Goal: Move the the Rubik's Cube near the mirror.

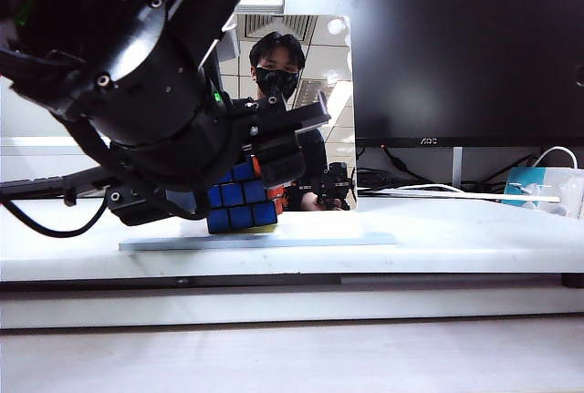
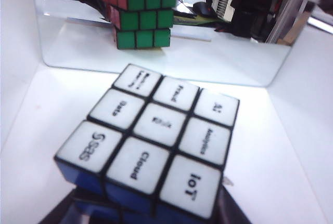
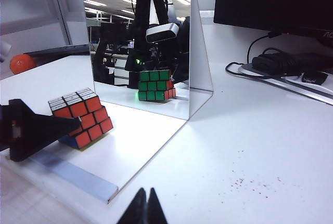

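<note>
The cube's lower blue edge (image 1: 239, 227) sits over the pale base plate (image 1: 301, 240) and the Rubik's Cube would stand, so it is time for my left gripper to open now.
The Rubik's Cube (image 1: 239, 206) shows a blue face in the exterior view, a white printed face (image 2: 156, 141) in the left wrist view, and orange-red sides (image 3: 83, 117) in the right wrist view. It hangs tilted, low over the pale base plate (image 1: 301, 240), just in front of the upright mirror (image 1: 333, 56), which reflects its green face (image 3: 153, 85). My left gripper (image 1: 214, 183) is shut on the cube, its dark fingers (image 2: 65, 211) on opposite sides. My right gripper (image 3: 144, 206) hovers over bare table right of the plate, tips together and holding nothing.
A large black monitor (image 1: 456, 46) stands behind and right of the mirror, with cables (image 3: 281, 60) at its foot. A blue-white pack (image 1: 538, 188) lies far right. An orange ball (image 3: 21, 63) sits beyond the cube. The left arm's bulky body (image 1: 137, 74) fills the exterior view's upper left.
</note>
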